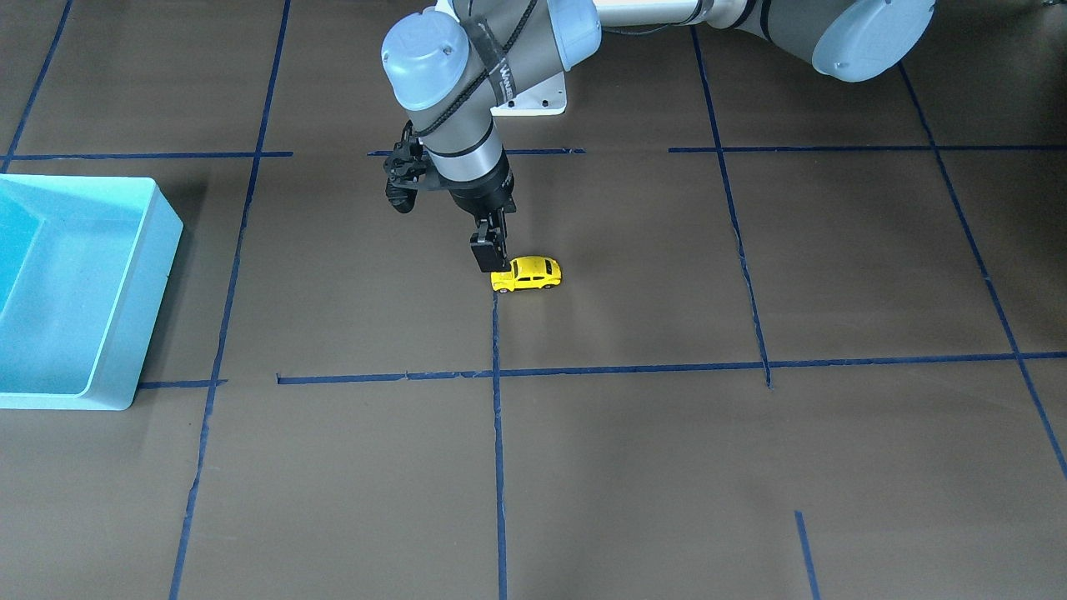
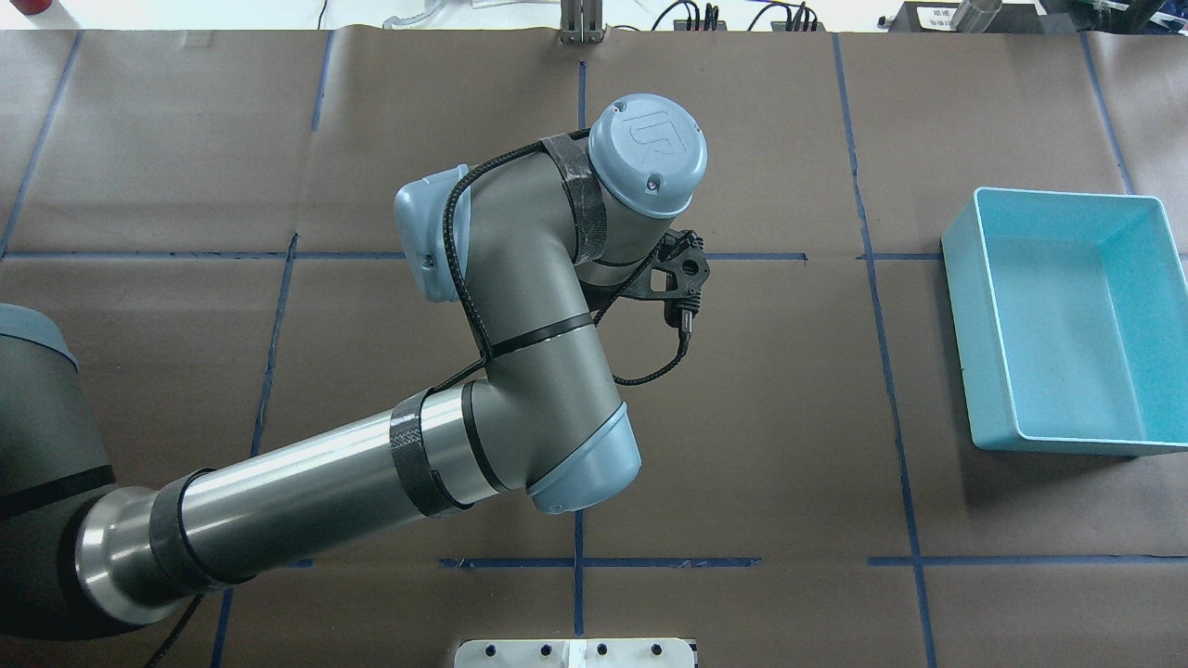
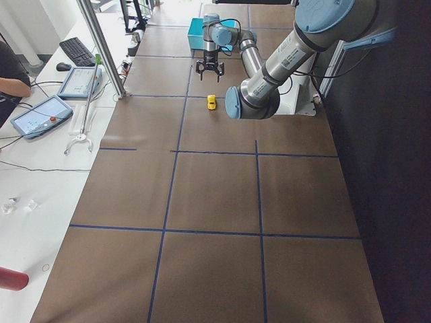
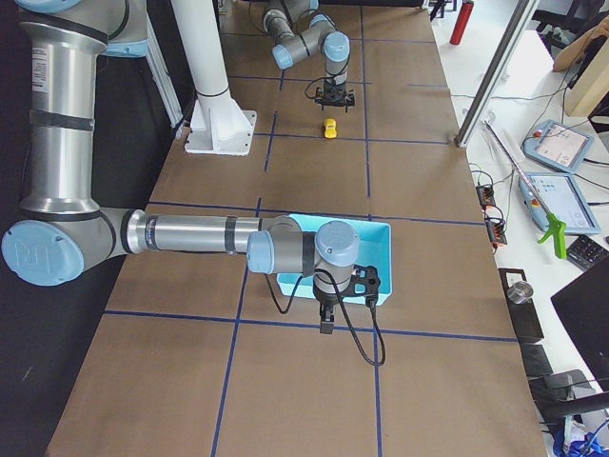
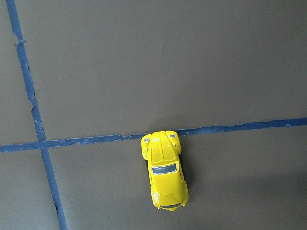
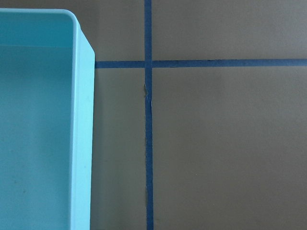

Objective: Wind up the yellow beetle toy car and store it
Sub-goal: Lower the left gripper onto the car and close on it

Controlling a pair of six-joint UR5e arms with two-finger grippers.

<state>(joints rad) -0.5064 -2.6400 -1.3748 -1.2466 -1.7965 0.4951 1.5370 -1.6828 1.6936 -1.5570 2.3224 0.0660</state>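
Observation:
Next, my left gripper grabs the sides of the yellow beetle toy car's body, to wind up the pull-back car.
The yellow beetle toy car (image 1: 527, 273) stands on its wheels on the brown table, one end on a blue tape line. It shows low in the left wrist view (image 5: 164, 175), with no fingers in that frame. My left gripper (image 1: 488, 260) hangs well above the table near that end of the car, open and empty. It also shows spread above the car in the exterior left view (image 3: 209, 69). In the overhead view my left arm hides the car. My right gripper (image 4: 325, 322) hovers by the teal bin (image 4: 379, 228); I cannot tell whether it is open or shut.
The teal bin (image 1: 158, 275) is empty and stands well to the side of the car, at the overhead view's right (image 2: 961, 343). Its wall fills the left of the right wrist view (image 6: 81, 143). Blue tape lines cross the brown table.

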